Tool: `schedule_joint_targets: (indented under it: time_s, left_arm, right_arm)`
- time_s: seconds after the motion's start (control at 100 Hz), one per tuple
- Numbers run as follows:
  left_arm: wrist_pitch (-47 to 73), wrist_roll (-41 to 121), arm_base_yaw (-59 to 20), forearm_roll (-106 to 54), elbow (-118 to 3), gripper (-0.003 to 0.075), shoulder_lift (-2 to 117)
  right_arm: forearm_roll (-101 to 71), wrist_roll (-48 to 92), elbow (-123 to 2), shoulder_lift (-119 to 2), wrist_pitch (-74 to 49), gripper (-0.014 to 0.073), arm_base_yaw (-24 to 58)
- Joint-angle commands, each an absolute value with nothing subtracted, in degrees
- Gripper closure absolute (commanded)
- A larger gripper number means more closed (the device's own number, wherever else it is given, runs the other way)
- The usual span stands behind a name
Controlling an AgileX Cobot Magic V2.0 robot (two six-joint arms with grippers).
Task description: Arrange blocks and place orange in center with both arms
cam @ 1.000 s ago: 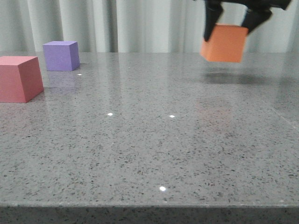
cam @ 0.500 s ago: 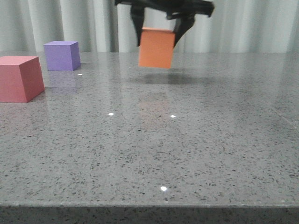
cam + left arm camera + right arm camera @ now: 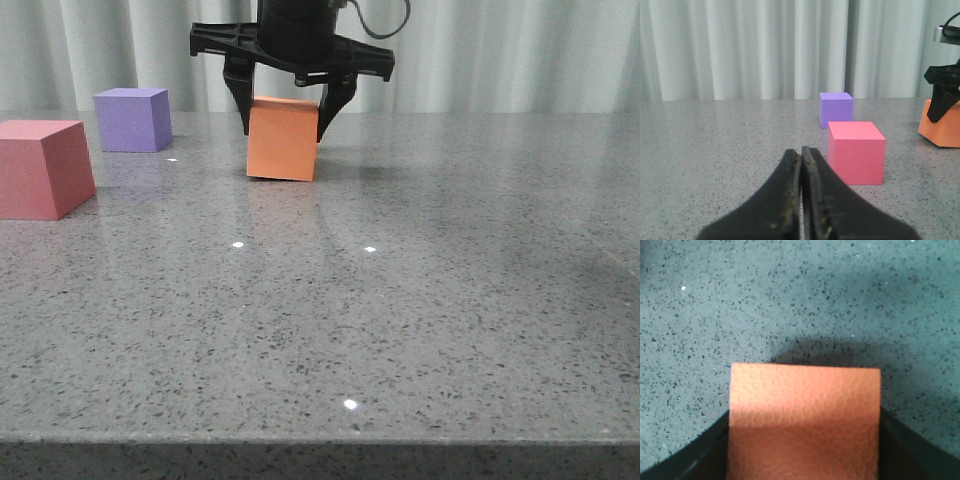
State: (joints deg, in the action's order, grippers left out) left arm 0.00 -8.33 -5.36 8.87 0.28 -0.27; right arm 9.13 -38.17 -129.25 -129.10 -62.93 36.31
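The robot's right gripper needs to let go of the orange cube: the orange cube's lower edge is at the tabletop in the front view, so the cube would stand.
The orange cube [image 3: 283, 138] is held between the fingers of my right gripper [image 3: 285, 120], which is shut on its sides. The cube hangs at the tabletop, slightly tilted; I cannot tell whether it touches. In the right wrist view the orange cube [image 3: 805, 410] fills the space in my right gripper [image 3: 805, 445]. The pink-red cube [image 3: 40, 168] stands at the far left, and the purple cube [image 3: 132, 119] behind it. My left gripper [image 3: 801, 151] is shut on nothing, low over the table short of the pink-red cube [image 3: 856, 151] and purple cube [image 3: 836, 108]. The orange cube [image 3: 942, 129] shows beside them.
The grey speckled table [image 3: 400, 320] runs to a front edge near the bottom of the front view. Pale curtains [image 3: 500, 50] hang behind the table's far edge.
My right gripper has carried the orange cube from the upper right leftwards and down to the tabletop, to the right of the purple cube. The pink-red and purple cubes have stayed put.
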Motion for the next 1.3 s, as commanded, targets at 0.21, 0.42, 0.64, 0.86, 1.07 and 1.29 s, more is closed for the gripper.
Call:
schedule_joint_targets:
  time_s: [0.21, 0.42, 0.64, 0.86, 1.07, 1.29]
  left_arm:
    - [-4.6, -8.4, -5.2, 8.8, 2.8, 0.0741, -2.0]
    - [-4.6, -8.4, -5.2, 8.8, 2.8, 0.0741, -2.0]
    - [-4.6, -8.4, -5.2, 8.8, 2.8, 0.0741, -2.0]
    - [-4.6, -8.4, -5.2, 8.8, 2.8, 0.0741, -2.0]
    - [-4.6, -8.4, -5.2, 8.8, 2.8, 0.0741, -2.0]
    - [-4.6, -8.4, -5.2, 8.8, 2.8, 0.0741, -2.0]
  right_arm:
    - [10.8, -38.2, -131.1, -125.6, -60.8, 0.0001, 36.3]
    - [10.2, -38.2, -132.6, -125.1, -61.3, -0.0059, 36.3]
    - [9.9, -31.0, -137.7, -123.9, -63.9, -0.0059, 35.9]
    - [8.5, -23.3, -138.4, -118.4, -63.7, -0.0059, 31.8]
    - [8.4, -17.5, -138.3, -114.4, -66.5, -0.0059, 26.8]
    - [8.2, -11.7, -138.1, -111.7, -70.7, -0.0059, 21.9]
